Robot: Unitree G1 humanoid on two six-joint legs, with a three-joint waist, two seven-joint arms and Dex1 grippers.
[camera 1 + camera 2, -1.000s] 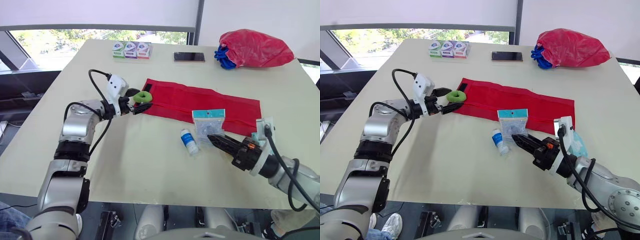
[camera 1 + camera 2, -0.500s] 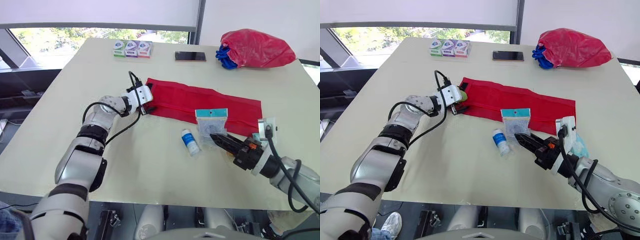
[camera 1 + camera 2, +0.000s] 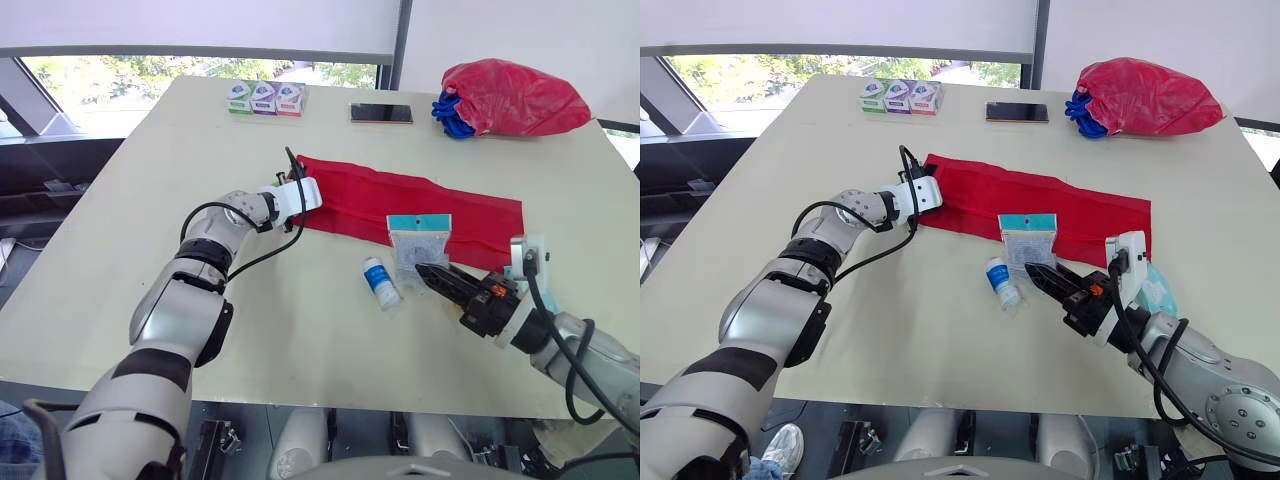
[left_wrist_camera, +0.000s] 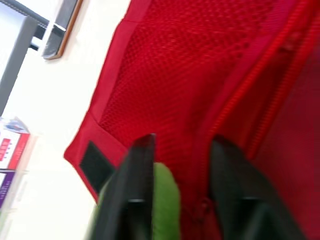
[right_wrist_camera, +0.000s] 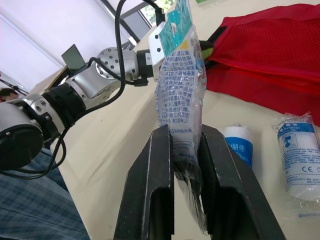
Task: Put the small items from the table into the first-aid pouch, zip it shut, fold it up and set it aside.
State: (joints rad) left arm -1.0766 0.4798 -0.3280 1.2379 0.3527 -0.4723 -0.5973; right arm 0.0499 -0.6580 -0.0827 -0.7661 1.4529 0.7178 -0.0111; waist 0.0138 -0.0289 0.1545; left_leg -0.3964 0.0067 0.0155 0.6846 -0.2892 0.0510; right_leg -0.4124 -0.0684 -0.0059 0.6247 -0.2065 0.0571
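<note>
My left gripper will pinch the mesh pocket next by its zippered edge [image 4: 217, 124], because that edge stands up off the pouch while the mesh panel [image 4: 167, 75] lies slack.
The red first-aid pouch [image 3: 420, 205] lies unfolded across the table. My left gripper [image 4: 182, 142] is over its left end, by the zipper. Its fingers stand apart, and a green ring lies under one finger, with a gap to the other. My right gripper [image 3: 425, 272] is near the front right, shut on the lower edge of a clear packet with a teal header [image 3: 418, 240] that stands upright in front of the pouch. A small white roll with a blue label [image 3: 379, 282] lies on the table beside it. A second wrapped roll [image 5: 298, 150] lies close by.
Three small boxes [image 3: 265, 98] stand at the back left, and a phone [image 3: 381, 113] lies at the back middle. A red plastic bag with blue cord [image 3: 510, 95] is at the back right. The table's front edge runs close below my right arm.
My left gripper has come down over the zipper edge at the pouch's left end. The right gripper still holds the packet, almost in place.
</note>
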